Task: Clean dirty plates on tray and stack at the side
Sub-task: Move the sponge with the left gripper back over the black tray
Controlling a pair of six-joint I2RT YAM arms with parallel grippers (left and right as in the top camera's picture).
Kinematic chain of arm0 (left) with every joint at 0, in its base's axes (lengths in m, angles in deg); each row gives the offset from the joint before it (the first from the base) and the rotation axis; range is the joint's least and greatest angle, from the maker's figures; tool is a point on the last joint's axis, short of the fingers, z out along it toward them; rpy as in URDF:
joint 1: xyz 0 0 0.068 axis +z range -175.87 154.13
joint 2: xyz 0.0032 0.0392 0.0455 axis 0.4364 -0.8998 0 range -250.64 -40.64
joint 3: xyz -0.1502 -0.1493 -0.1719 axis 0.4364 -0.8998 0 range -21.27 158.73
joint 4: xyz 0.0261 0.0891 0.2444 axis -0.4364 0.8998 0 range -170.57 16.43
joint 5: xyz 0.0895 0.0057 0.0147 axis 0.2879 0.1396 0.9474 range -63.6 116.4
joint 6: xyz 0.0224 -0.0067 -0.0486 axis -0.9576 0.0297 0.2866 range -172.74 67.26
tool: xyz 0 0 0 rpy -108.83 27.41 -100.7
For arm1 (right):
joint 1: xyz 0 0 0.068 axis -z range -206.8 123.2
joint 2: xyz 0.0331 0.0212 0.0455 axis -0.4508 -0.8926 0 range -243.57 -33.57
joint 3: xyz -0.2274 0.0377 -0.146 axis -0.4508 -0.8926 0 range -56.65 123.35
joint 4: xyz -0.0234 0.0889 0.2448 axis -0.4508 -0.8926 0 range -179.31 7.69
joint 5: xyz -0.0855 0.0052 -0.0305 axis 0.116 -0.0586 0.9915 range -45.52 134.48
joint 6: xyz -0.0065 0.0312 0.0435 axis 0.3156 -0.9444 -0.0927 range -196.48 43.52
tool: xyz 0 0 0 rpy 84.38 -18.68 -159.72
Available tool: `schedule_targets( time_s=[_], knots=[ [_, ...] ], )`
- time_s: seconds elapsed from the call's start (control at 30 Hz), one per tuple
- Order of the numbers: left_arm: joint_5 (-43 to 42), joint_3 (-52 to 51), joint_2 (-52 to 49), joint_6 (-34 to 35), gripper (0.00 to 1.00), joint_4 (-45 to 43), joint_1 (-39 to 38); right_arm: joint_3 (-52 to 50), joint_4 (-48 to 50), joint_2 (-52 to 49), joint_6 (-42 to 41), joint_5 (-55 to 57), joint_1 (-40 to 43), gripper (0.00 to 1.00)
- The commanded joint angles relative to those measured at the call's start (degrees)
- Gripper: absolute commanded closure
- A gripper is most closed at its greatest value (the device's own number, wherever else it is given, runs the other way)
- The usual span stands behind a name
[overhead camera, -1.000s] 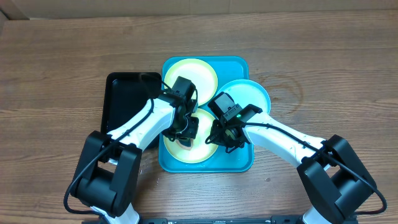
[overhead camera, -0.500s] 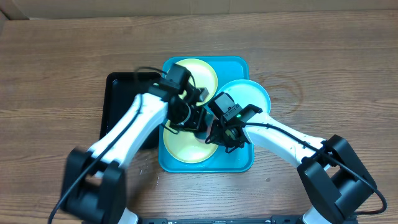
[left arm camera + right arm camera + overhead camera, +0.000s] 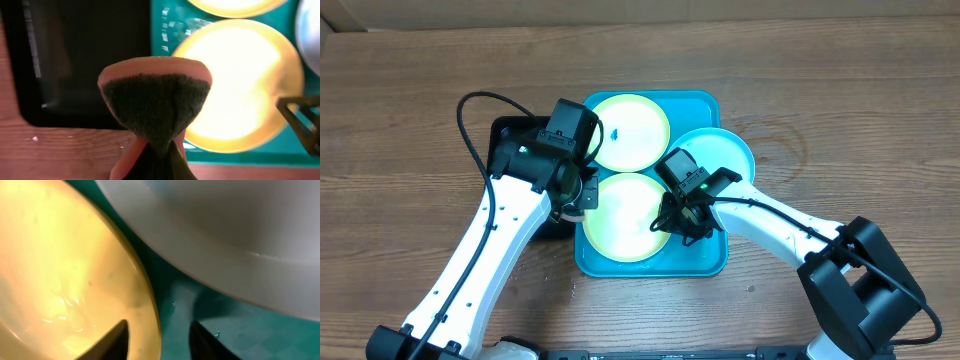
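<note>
I need to grab the front plate's rim beside the blue plate with my right gripper. The front plate's base then stays free to stack at the side.
Three plates lie in the turquoise tray [image 3: 715, 255]: a yellow-green plate [image 3: 630, 130] at the back, a second yellow-green plate [image 3: 625, 215] in front, and a light blue plate [image 3: 720, 155] resting on the right rim. My left gripper [image 3: 578, 192] is shut on a pink sponge [image 3: 155, 100] with a dark scouring face, held over the tray's left edge beside the front plate [image 3: 240, 85]. My right gripper [image 3: 160, 337] is open. One finger is over the front plate's [image 3: 65, 280] right rim, the other over the tray floor [image 3: 200, 305]. The blue plate [image 3: 225, 220] lies just beyond.
A black rectangular tray [image 3: 520, 165] sits against the turquoise tray's left side, partly under my left arm, and shows dark and bare in the left wrist view [image 3: 85, 60]. Bare wooden table [image 3: 840, 110] surrounds both trays.
My left gripper has swung the sponge off the front plate leftward to the tray's left edge. My right gripper's jaws have parted at the front plate's rim.
</note>
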Motion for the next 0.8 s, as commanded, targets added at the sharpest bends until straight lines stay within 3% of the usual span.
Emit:
schedule_targets(
  time_s=[0.0,0.23,0.43,0.63,0.77],
  knots=[
    [5.5,-0.5,0.5,2.3,0.96,0.1,0.4,-0.7,0.2,0.1,0.1,0.3,-0.3,0.54],
    [4.9,-0.5,0.5,2.3,0.96,-0.3,4.0,-0.7,0.0,0.1,0.1,0.3,-0.3,0.53],
    [-7.7,-0.5,0.5,-4.4,0.96,-0.6,15.3,-0.7,0.0,0.1,0.0,0.3,-0.3,0.54],
    [-16.0,-0.5,0.5,-4.5,0.96,-2.0,23.9,-0.7,0.1,0.1,0.0,0.3,-0.3,0.57],
    [-22.5,-0.6,0.5,-8.1,0.95,-3.4,27.8,-0.7,0.5,0.1,0.0,0.3,-0.3,0.59]
  ],
)
